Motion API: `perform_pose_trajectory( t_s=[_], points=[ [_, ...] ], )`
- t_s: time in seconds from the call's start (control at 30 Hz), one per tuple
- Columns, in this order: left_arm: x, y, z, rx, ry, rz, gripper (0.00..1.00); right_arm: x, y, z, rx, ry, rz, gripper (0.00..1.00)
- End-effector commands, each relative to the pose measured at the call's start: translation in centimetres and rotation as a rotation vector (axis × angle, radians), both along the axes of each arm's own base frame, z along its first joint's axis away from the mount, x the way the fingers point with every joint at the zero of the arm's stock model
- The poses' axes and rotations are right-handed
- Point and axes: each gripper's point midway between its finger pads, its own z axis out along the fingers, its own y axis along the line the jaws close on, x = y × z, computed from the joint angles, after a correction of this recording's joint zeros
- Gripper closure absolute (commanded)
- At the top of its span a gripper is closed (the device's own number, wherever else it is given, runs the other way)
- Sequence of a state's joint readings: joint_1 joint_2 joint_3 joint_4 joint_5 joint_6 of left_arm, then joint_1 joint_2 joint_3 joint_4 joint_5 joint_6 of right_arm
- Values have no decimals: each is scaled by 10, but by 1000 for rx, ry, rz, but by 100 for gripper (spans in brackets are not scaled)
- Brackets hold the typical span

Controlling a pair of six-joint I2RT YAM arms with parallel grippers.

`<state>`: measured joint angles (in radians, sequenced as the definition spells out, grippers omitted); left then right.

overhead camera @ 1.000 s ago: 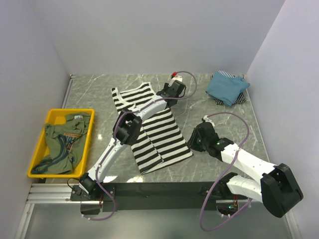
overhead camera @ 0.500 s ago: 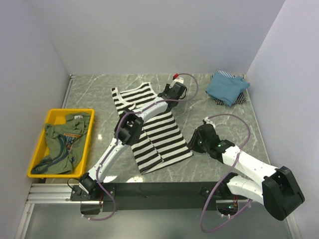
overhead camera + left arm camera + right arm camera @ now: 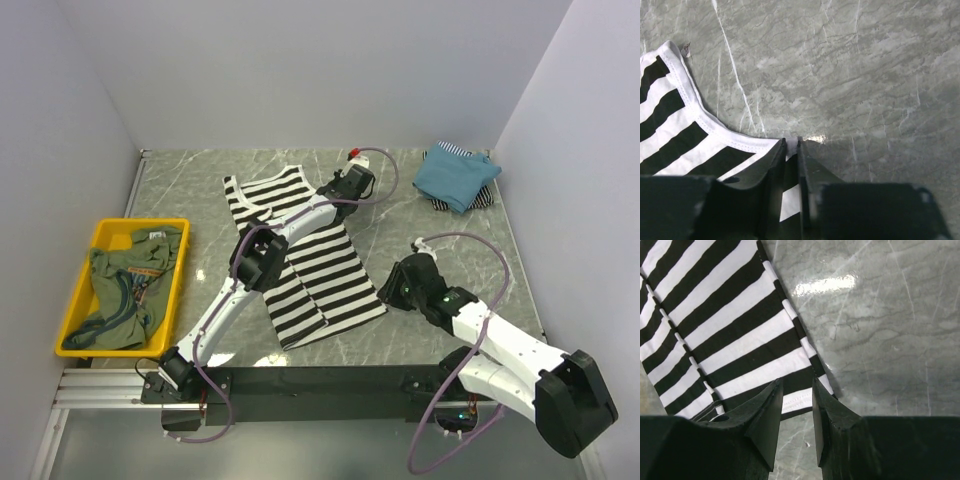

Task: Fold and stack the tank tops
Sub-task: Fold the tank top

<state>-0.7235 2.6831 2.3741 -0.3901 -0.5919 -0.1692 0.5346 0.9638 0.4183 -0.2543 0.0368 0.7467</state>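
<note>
My right gripper grabs the striped tank top's near hem corner (image 3: 381,309) next, matching the underarm corner already held by my left gripper, to fold that side of the tank top inward.
The black-and-white striped tank top (image 3: 300,255) lies spread on the marble table. My left gripper (image 3: 335,190) is at its far right underarm and is shut on the underarm's white-edged corner (image 3: 791,145). My right gripper (image 3: 390,292) is open just above the top's near right hem corner (image 3: 802,400), its fingers on either side of the hem edge. The teal-blue top (image 3: 455,178) lies folded at the far right over the pinstriped top (image 3: 482,197). The olive-green top (image 3: 125,290) is crumpled in the yellow bin.
The yellow bin (image 3: 72,305) stands at the table's left edge. White walls close in the back and both sides. Bare marble (image 3: 430,235) lies between the striped top and the folded stack.
My right gripper has moved nearer and slightly right, along the striped top's right edge to its hem corner. The left gripper and the top have barely moved.
</note>
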Motion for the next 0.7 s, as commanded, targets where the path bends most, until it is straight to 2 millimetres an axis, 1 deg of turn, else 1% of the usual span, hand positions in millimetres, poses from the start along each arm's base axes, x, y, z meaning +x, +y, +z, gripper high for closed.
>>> perform_pose_trajectory(
  t_s=[0.0, 0.07, 0.1, 0.13, 0.17, 0.2, 0.27, 0.3, 0.37, 0.4, 0.47, 0.5, 0.57, 0.6, 0.67],
  points=[
    [4, -3, 13, -15, -36, 10, 80, -4, -3, 1, 2, -8, -8, 62],
    [5, -3, 16, -22, -42, 13, 82, -6, -3, -1, 1, -6, -9, 61],
    [4, -2, 14, -22, -41, 17, 86, -8, -6, -4, -4, 1, -13, 61],
    [5, -2, 19, -29, -47, 20, 88, -9, -6, -4, -3, 2, -12, 60],
    [4, -3, 19, -34, -48, 21, 90, -10, -7, -5, -4, 3, -14, 60],
    [4, -3, 19, -36, -51, 21, 94, -13, -8, -8, -3, 8, -16, 59],
    [5, -3, 22, -40, -56, 24, 96, -15, -8, -9, 2, 12, -15, 58],
    [5, -2, 22, -41, -58, 26, 99, -17, -8, -11, 7, 16, -16, 57],
    [5, -2, 27, -47, -67, 32, 99, -20, -6, -13, 23, 23, -13, 56],
    [5, -1, 26, -45, -67, 35, 100, -22, -6, -15, 26, 30, -16, 55],
    [5, 0, 31, -54, -79, 42, 100, -24, -7, -19, 21, 44, -19, 55],
    [5, 1, 30, -52, -79, 46, 100, -25, -6, -20, 24, 49, -19, 55],
    [6, 2, 36, -59, -91, 51, 100, -27, -6, -23, 26, 55, -20, 55],
    [5, 3, 35, -57, -89, 53, 100, -28, -5, -24, 31, 58, -23, 55],
    [5, 3, 39, -64, -95, 52, 100, -28, -4, -26, 31, 60, -22, 55]
  ],
)
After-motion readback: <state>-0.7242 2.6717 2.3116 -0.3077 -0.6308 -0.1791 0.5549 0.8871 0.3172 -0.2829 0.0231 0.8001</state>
